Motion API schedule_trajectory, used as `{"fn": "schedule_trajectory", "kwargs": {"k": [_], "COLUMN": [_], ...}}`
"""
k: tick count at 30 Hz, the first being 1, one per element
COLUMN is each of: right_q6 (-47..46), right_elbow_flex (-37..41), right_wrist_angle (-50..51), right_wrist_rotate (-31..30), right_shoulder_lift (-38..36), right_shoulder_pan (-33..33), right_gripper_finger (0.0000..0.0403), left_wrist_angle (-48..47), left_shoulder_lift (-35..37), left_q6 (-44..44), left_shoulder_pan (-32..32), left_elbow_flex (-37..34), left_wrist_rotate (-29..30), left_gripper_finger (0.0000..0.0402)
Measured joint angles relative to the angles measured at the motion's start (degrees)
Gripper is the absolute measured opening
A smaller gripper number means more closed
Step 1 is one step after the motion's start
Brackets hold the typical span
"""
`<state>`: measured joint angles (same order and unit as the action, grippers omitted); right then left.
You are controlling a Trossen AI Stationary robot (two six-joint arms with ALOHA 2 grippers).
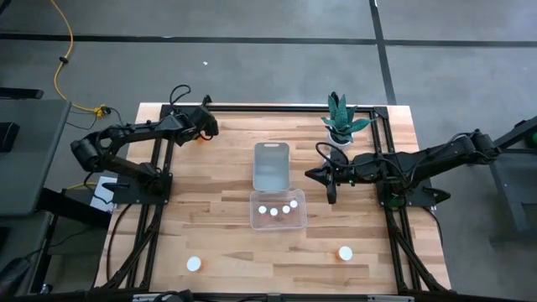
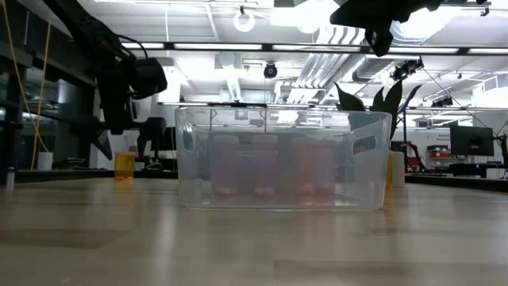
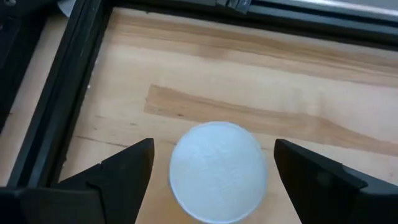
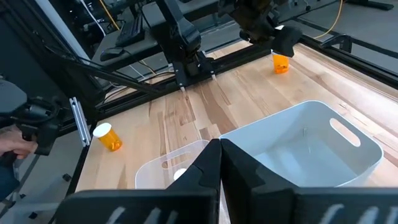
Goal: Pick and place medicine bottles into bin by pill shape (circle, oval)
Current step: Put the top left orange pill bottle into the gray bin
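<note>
In the left wrist view my fingertips stand on either side of the white cap [image 3: 217,171], so my left gripper closes on it next.
A medicine bottle stands upright at the table's far left; its white cap [image 3: 217,171] shows in the left wrist view and its orange body [image 2: 125,165] in the low view. My left gripper [image 3: 214,168] is open above it, one finger on each side of the cap with a gap on both sides; it also shows in the high view [image 1: 204,127]. My right gripper [image 4: 219,149] [image 1: 331,195] is shut and empty, raised above the table just right of the two bins. Four bottles [image 1: 274,210] stand in the clear near bin [image 1: 256,220].
An empty white bin [image 1: 271,180] stands beyond the clear one, mid-table. Two more bottles stand on the table's near part, one at the left [image 1: 195,264] and one at the right [image 1: 345,252]. A potted plant [image 1: 340,126] stands at the far right. Black frame rails run along the table's edges.
</note>
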<state>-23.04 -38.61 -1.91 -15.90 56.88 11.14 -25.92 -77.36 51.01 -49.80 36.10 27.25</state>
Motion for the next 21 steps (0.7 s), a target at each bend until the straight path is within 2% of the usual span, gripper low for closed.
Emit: {"fn": "schedule_trajectory", "kwargs": {"k": [6, 16, 21], "right_q6": [0.1, 0.1, 0.0], "right_elbow_flex": [0.0, 0.0, 0.0], "right_wrist_angle": [0.0, 0.0, 0.0], "right_wrist_rotate": [0.0, 0.0, 0.0], "right_shoulder_lift": [0.0, 0.0, 0.0], "right_shoulder_pan": [0.0, 0.0, 0.0], "right_gripper_finger": [0.0000, 0.0000, 0.0000], "left_wrist_angle": [-0.2, -1.2, -0.4], "left_shoulder_lift": [0.0, 0.0, 1.7], "left_q6": [1.1, 2.4, -0.2], "left_shoulder_pan": [0.0, 0.0, 0.2], "left_elbow_flex": [0.0, 0.0, 0.0], "left_wrist_rotate": [-1.1, -1.1, -2.7], "left_gripper_finger": [0.0304, 0.0204, 0.0184]}}
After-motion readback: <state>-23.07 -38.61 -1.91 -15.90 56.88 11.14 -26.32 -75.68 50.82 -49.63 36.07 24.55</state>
